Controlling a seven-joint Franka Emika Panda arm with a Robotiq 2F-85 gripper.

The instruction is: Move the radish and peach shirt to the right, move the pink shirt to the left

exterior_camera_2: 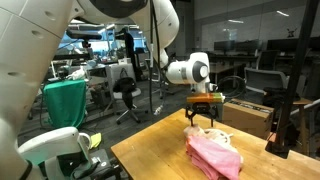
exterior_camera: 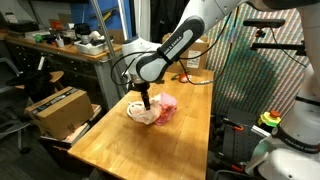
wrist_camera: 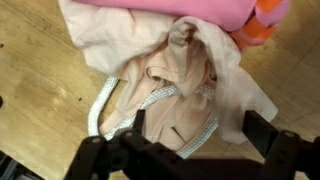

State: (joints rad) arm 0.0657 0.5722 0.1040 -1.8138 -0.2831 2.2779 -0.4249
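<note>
The gripper isn't ready to close yet, as one of its fingers is above the peach shirt's outer fold (exterior_camera: pixel 153 119) (wrist_camera: pixel 238 90). It should first move toward the shirt's edge, then close on the peach shirt.
A peach shirt (wrist_camera: pixel 170 85) lies crumpled on the wooden table (wrist_camera: pixel 30 90), with a white woven rope among its folds. A pink shirt (wrist_camera: pixel 170 10) lies against its far side. An orange and pink patch of fabric shows at the pink shirt's edge. My gripper (wrist_camera: pixel 195 130) is open, its two dark fingers straddling the peach shirt just above the cloth. In both exterior views the gripper (exterior_camera: pixel 146 101) (exterior_camera_2: pixel 203 119) hangs over the peach shirt (exterior_camera: pixel 140 114), with the pink shirt (exterior_camera: pixel 166 105) (exterior_camera_2: pixel 212 156) beside it.
The wooden table (exterior_camera: pixel 150 150) has bare surface around the clothes. A cardboard box (exterior_camera: pixel 55 110) stands beside the table's edge. A cluttered workbench (exterior_camera: pixel 60 45) stands behind. A mesh panel (exterior_camera: pixel 255 80) and my own base (exterior_camera: pixel 290 140) are near the table's other side.
</note>
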